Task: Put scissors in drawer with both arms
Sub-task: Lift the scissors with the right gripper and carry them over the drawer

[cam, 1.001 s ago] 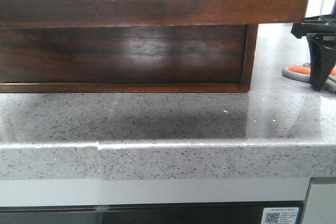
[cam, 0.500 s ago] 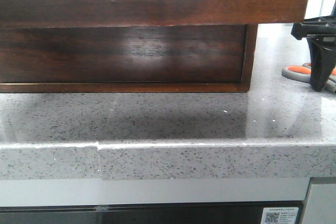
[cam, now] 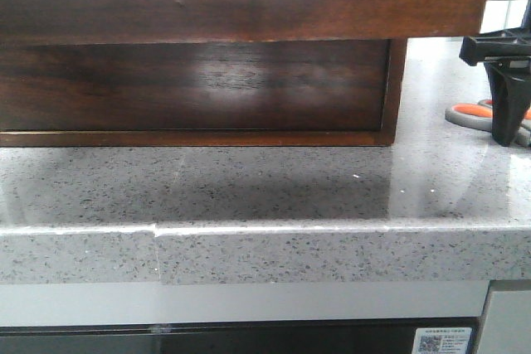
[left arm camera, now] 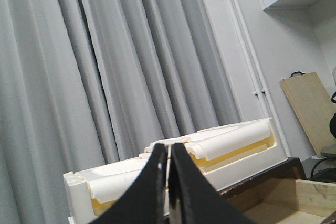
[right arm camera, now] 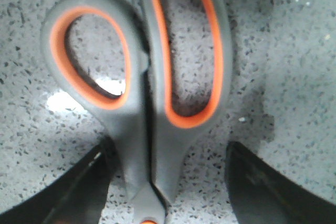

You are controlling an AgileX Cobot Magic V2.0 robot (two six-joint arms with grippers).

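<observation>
My right gripper should now close on the scissors, because my fingertips are low on either side of the handle neck (right arm camera: 151,156) in the right wrist view.
The scissors (right arm camera: 152,103), with grey handles and orange-lined loops, lie flat on the speckled counter. In the front view they (cam: 466,113) show at the far right, partly hidden by my right gripper (cam: 508,134). The right gripper (right arm camera: 168,153) is open and low over them, one finger on each side of the handle neck, not closed on it. The dark-brown drawer (cam: 249,6) is pulled out across the top of the front view. My left gripper (left arm camera: 169,153) is shut and empty, raised above the drawer's pale interior (left arm camera: 294,200).
The wooden cabinet frame (cam: 397,89) stands under the drawer, left of the scissors. The counter's front edge (cam: 265,230) runs across the front view. White foam packing (left arm camera: 231,150), grey curtains and a leaning board (left arm camera: 307,108) lie behind the drawer.
My right gripper has sunk slightly lower and a little to the right over the scissors. The drawer and scissors have not moved.
</observation>
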